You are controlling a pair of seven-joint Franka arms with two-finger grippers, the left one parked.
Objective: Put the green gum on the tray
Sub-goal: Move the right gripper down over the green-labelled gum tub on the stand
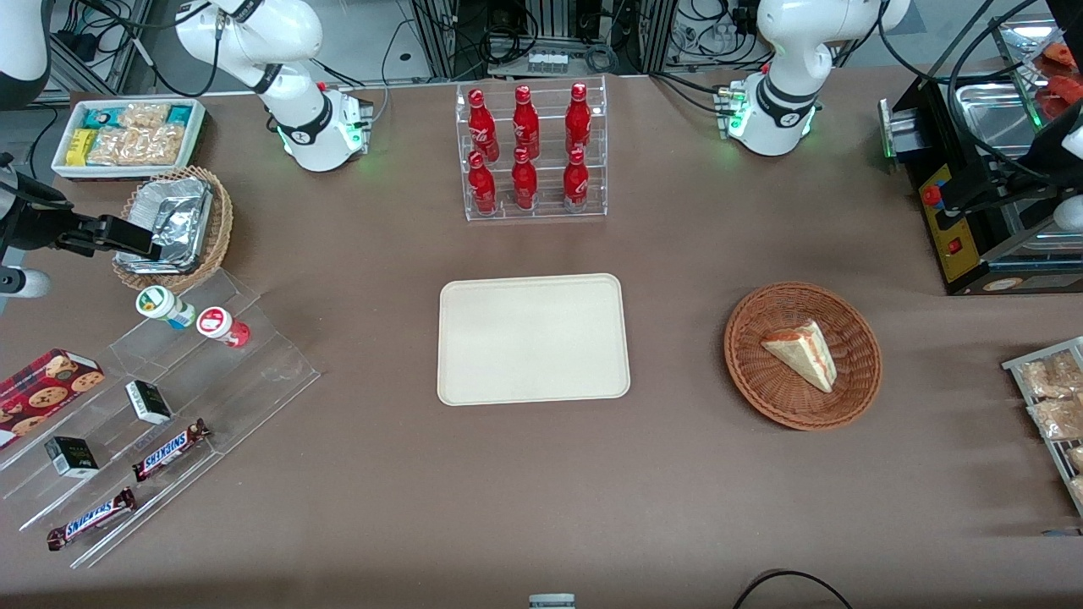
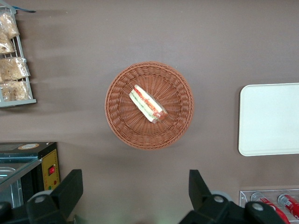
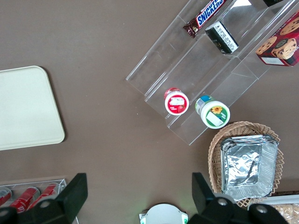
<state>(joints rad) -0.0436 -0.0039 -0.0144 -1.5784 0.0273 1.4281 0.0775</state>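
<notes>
I should next grab the green gum by its cylindrical body [image 1: 173, 310] with my right gripper. Then I can put it on the tray [image 1: 533, 338].
The green gum [image 1: 161, 304] is a small white bottle with a green-and-white lid. It stands on the top step of a clear acrylic stepped shelf [image 1: 211, 372], toward the working arm's end of the table. It also shows in the right wrist view [image 3: 215, 112]. A similar red-lidded bottle [image 1: 222, 326] stands beside it. The cream-beige tray [image 1: 533, 338] lies bare at the table's middle and shows in the right wrist view [image 3: 25, 109]. My right gripper [image 1: 140, 241] hangs high, open and empty, above the foil-filled wicker basket; its fingers [image 3: 70, 196] stand wide apart.
The shelf also holds Snickers bars [image 1: 169, 448], small black boxes [image 1: 148, 402] and a cookie box [image 1: 46, 385]. A wicker basket with foil containers [image 1: 173, 228] and a white snack bin [image 1: 127, 135] lie farther back. A cola bottle rack [image 1: 531, 152] and a sandwich basket [image 1: 802, 355] stand elsewhere.
</notes>
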